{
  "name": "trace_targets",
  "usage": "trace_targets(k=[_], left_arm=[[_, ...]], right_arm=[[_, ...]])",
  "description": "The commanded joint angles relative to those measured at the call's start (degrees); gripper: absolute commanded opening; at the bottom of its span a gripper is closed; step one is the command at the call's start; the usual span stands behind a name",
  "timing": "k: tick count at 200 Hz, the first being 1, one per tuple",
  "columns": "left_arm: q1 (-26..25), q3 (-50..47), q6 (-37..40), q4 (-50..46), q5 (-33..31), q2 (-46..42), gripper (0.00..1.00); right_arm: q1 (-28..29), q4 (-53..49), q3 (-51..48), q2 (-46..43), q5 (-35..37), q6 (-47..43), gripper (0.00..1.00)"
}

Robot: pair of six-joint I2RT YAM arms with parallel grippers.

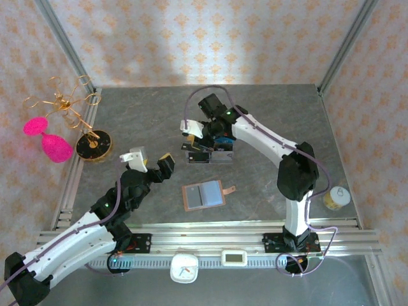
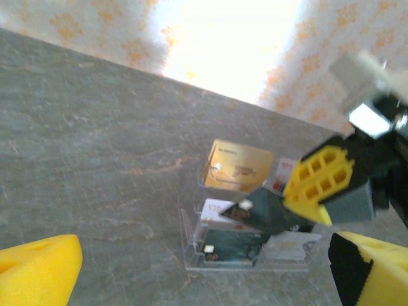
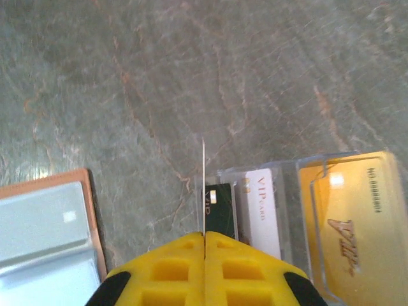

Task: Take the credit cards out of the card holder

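Observation:
The dark credit card hangs tilted above the stand's edge and would miss the slot if I opened now. My right gripper needs to keep holding it and lower it about 8 cm and move it about 2 cm outward to the slot before letting go.
The pinkish-tan card holder [image 1: 204, 196] lies open and flat on the table, its bluish-grey sleeves up; its corner shows in the right wrist view [image 3: 44, 229]. My right gripper [image 1: 205, 141] [image 3: 204, 234] is shut on a dark credit card [image 2: 268, 210], seen edge-on [image 3: 203, 185], tilted above a clear acrylic stand [image 2: 191, 236]. That stand holds a gold card [image 3: 354, 223], a white VIP card [image 3: 262, 204] and a black card [image 3: 220, 207]. My left gripper [image 1: 152, 160] [image 2: 204, 274] hangs open left of the card holder, nothing between its fingers.
A gold wire rack [image 1: 60, 105] on a black round base [image 1: 94, 145] stands at the far left with pink pieces [image 1: 56, 148] beside it. A small yellowish jar [image 1: 336, 197] sits at the right edge. Metal rails run along the near edge.

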Motion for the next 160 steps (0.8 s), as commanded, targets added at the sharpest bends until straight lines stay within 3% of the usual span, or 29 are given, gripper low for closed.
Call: trace_targets(k=[1,160], left_arm=[[0.5,-1.3,2.6,3.6,-3.7,-0.7,0.99],[1.2,-2.8,2.3,7.0,-2.7,2.7,0.99]], right_arm=[[-0.5,-3.3,1.6,1.5,1.1,-5.0,0.0],[-1.3,-0.1,1.9,8.4,8.5,-6.2,0.0]])
